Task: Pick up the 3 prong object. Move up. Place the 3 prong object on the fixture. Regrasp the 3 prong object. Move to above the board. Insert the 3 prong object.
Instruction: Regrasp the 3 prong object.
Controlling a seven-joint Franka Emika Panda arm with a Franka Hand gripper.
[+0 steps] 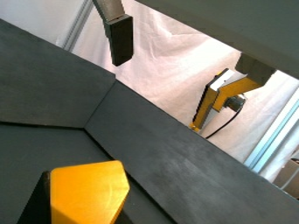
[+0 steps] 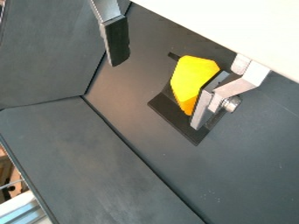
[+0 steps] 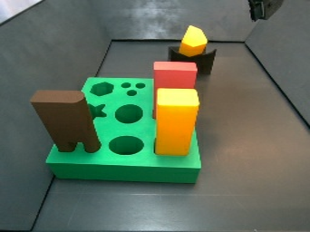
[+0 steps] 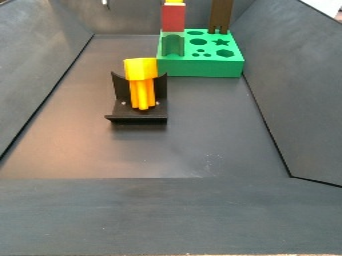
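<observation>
My gripper should next grab the 3 prong object by its body (image 3: 193,38) (image 1: 87,188), leaving its prongs free to enter the board's holes.
The 3 prong object (image 3: 193,39), a small orange-yellow block, rests on the dark fixture (image 3: 194,62) at the far end of the bin. It also shows on the fixture (image 4: 134,115) in a side view (image 4: 140,82). The gripper (image 3: 258,8) is high above and to one side of it, open and empty. In both wrist views the gripper (image 1: 176,66) (image 2: 166,68) has its fingers wide apart with nothing between them. The object (image 2: 190,79) (image 1: 87,192) lies far below. The green board (image 3: 121,149) (image 4: 201,62) stands apart from the fixture.
A red block (image 3: 173,74), a tall orange-yellow block (image 3: 176,118) and a brown two-legged block (image 3: 67,118) stand in the board. Sloping dark bin walls (image 3: 285,91) ring the floor.
</observation>
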